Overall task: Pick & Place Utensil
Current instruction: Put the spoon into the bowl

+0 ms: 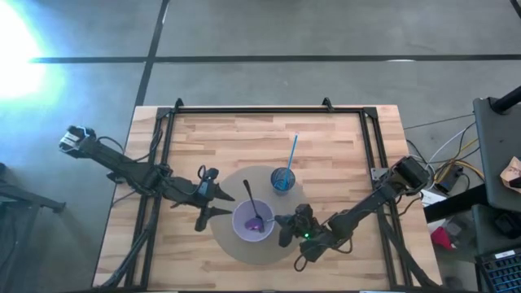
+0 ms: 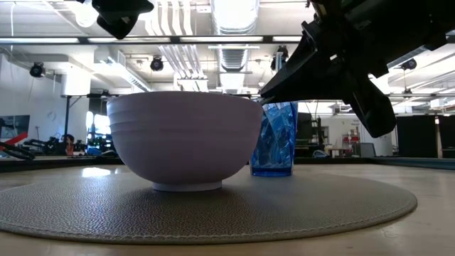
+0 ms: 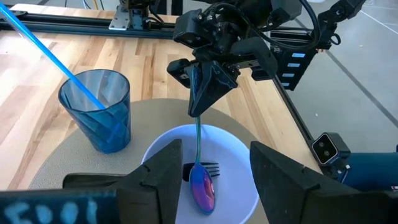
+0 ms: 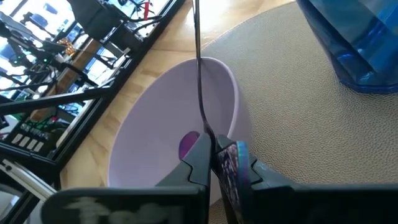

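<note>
My right gripper holds the spoon with its purple scoop [image 1: 251, 225] low inside the lavender bowl's rim, so the spoon would rest in the lavender bowl [image 1: 244, 228] if I let go now.
A pale lavender bowl [image 1: 244, 228] stands on a round grey placemat [image 1: 236, 185] at the table's middle. In it lie a black fork [image 1: 249, 199], its tines [image 3: 210, 168] on the bowl's floor, and an iridescent purple spoon [image 3: 203, 186]. My right gripper [image 1: 285, 221] is at the bowl's right rim, shut on the spoon. My left gripper [image 1: 225, 204] hovers open just left of the bowl, with nothing between its fingers [image 3: 158, 180]. A blue cup [image 1: 282, 180] with a blue straw [image 1: 291, 150] stands on the mat behind the bowl. My right gripper pinches the upper part of the spoon's handle [image 3: 198, 122] between its two fingers [image 4: 200, 158]. The fingers come from the table's right side, slanting down over the bowl's rim. The spoon slants down from them, its purple scoop low inside the bowl. Whether the scoop touches the bowl's floor I cannot tell.
A black metal frame [image 1: 244, 111] runs around the wooden table top [image 1: 342, 146]. The cup [image 3: 99, 109] stands close to the bowl's far side. Bare wood lies at the far left [image 1: 203, 138] and far right of the mat.
</note>
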Controlling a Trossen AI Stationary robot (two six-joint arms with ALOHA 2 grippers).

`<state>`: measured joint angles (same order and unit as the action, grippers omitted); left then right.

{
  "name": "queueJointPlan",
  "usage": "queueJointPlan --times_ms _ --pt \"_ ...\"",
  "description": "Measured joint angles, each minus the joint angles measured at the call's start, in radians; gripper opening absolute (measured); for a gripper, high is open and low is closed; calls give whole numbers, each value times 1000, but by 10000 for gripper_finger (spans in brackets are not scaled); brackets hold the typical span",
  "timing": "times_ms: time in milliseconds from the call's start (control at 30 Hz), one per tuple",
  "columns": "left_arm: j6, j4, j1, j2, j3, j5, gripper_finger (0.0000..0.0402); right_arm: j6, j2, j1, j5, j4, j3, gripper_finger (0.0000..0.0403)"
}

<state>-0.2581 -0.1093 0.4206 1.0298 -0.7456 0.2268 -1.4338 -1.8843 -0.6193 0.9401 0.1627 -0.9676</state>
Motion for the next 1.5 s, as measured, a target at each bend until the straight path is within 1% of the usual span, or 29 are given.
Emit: queueJointPlan --times_ms 467,533,767,900,1200,1500 --pt "-3 0 0 0 0 0 179 2 0 0 -5 -5 1 16" --pt "-3 0 0 0 0 0 179 5 0 0 -8 -11 2 27" --pt "-3 0 0 0 0 0 179 0 -1 0 -18 -11 3 86" --pt "-4 0 0 0 0 0 179 7 -1 0 -27 -8 -1 108" --pt "-4 0 0 0 0 0 179 12 16 0 -36 -28 -3 135" --pt "-6 0 0 0 0 0 179 8 60 0 -59 -87 2 146"
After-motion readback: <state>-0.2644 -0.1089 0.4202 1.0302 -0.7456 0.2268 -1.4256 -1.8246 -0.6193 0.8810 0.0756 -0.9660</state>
